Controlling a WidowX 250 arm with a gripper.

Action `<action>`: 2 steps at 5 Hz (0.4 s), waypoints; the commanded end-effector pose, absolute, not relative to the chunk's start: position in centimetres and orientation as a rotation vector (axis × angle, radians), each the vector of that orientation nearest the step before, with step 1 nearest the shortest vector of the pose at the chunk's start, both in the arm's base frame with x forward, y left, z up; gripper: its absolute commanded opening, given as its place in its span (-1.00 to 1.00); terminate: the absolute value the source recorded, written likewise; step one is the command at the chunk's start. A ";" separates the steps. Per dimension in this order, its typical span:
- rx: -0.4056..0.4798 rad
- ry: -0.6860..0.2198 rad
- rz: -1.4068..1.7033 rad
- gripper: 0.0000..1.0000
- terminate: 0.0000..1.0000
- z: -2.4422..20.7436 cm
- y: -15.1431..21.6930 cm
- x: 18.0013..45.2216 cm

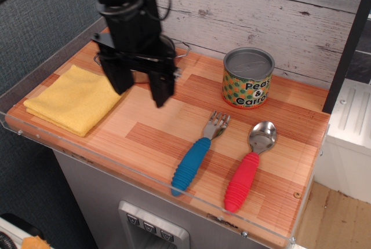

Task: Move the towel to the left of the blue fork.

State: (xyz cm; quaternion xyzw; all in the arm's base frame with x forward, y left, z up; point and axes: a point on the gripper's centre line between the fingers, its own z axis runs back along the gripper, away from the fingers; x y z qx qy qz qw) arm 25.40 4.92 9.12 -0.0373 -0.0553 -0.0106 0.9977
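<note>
My gripper will next take hold of the folded yellow towel by its middle (76,96), so that I can move the towel beside the blue fork (197,155).
The towel (75,99) is a folded yellow cloth lying flat at the left end of the wooden table. The blue fork (197,155) lies right of the middle, its silver tines pointing away and its ribbed blue handle toward the front edge. My gripper (140,94) hangs above the table between them, just right of the towel's right edge. Its two black fingers point down, spread apart, with nothing between them.
A red-handled spoon (249,168) lies just right of the fork. A "Peas & Carrots" can (248,78) stands behind them. A metal pot with wire handles (174,49) sits behind the arm, mostly hidden. A clear plastic rim (35,136) edges the table at the front and left.
</note>
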 end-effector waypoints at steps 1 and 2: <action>0.024 -0.129 0.073 1.00 -1.00 9.0 11.7 27.0; 0.034 -0.129 0.090 1.00 -1.00 8.2 14.5 27.5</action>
